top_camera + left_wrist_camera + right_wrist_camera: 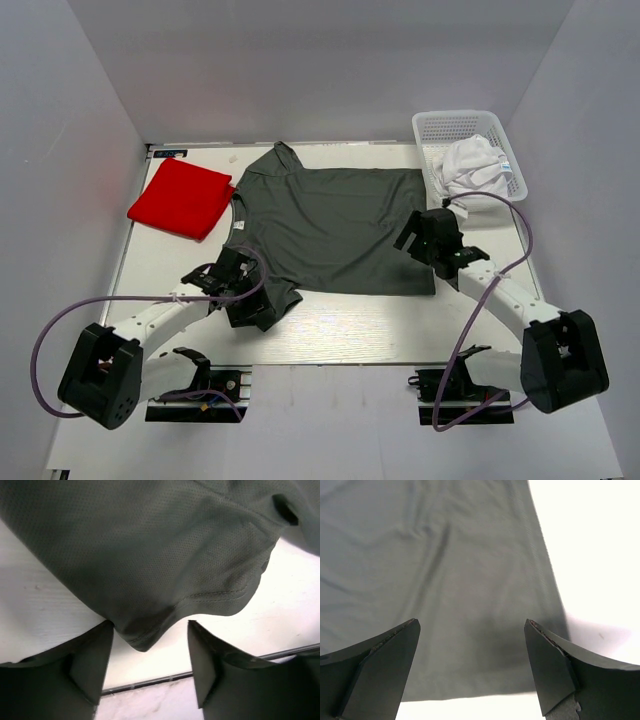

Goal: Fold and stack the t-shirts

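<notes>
I should next grab the dark grey t-shirt (330, 225) with my right gripper at its near corner (429, 289), opposite the collar, then fold the t-shirt's near side over lengthwise.
The dark grey t-shirt (330, 225) lies spread flat in the middle of the table, collar to the left. My left gripper (255, 302) is open at its near sleeve. In the left wrist view the sleeve's hem (150, 590) hangs just in front of the left gripper (150, 632) and neither finger closes on it. My right gripper (418, 245) is open over the shirt's near right corner. In the right wrist view the grey cloth (445, 570) fills the space beyond the right gripper (472, 625). The bright red t-shirt (180, 197) lies folded at the far left. The white t-shirt (470, 165) lies crumpled in the basket.
The white mesh basket (430, 125) stands at the far right corner of the table. The pale tabletop (350, 335) shows bare between the grey shirt and the near edge. White walls close in the left, back and right sides.
</notes>
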`<state>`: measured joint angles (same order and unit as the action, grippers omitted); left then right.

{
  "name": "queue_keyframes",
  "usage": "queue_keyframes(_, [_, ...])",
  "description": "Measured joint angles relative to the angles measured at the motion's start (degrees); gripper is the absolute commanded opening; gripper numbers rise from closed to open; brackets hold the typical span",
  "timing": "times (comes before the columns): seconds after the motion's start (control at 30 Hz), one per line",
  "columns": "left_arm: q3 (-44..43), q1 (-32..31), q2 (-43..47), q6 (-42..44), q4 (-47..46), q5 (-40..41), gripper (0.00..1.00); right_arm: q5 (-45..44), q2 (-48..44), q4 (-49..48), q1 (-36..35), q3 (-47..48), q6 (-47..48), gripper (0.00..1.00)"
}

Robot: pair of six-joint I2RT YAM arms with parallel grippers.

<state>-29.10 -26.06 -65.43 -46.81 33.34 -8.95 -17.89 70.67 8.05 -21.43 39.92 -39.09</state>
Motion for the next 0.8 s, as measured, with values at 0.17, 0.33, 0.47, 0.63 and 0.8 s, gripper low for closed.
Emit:
queue_keyframes(0.17, [1.66, -0.31, -0.37, 0.24, -1.88, -0.48, 0.17, -0.76, -4.37, 2.78, 1.6, -3.72, -1.53, 0.9])
queue_keyframes(0.33, [2.4, -0.37, -0.33, 0.63, -2.23, -0.9, 0.0, -1.77, -8.31, 6.58, 3.67, -6.97, -2.14, 0.9])
queue_keyframes(0.47, [2.4, -0.37, 0.46, 0.83, -1.14, -0.44, 0.0, -2.54, -8.44, 9.53, 5.35, -7.52, -2.08, 0.9])
queue_keyframes(0.63, [2.34, -0.37, 4.02, 0.59, 2.75, 0.28, 0.0, -1.2, -8.26, 11.17, 7.23, -8.33, -1.86, 0.75])
queue_keyframes(0.8, [1.07, -0.37, 4.9, -0.13, 7.89, -0.68, 0.0, 2.16, -6.64, 10.86, 8.0, -9.86, -1.64, 0.66])
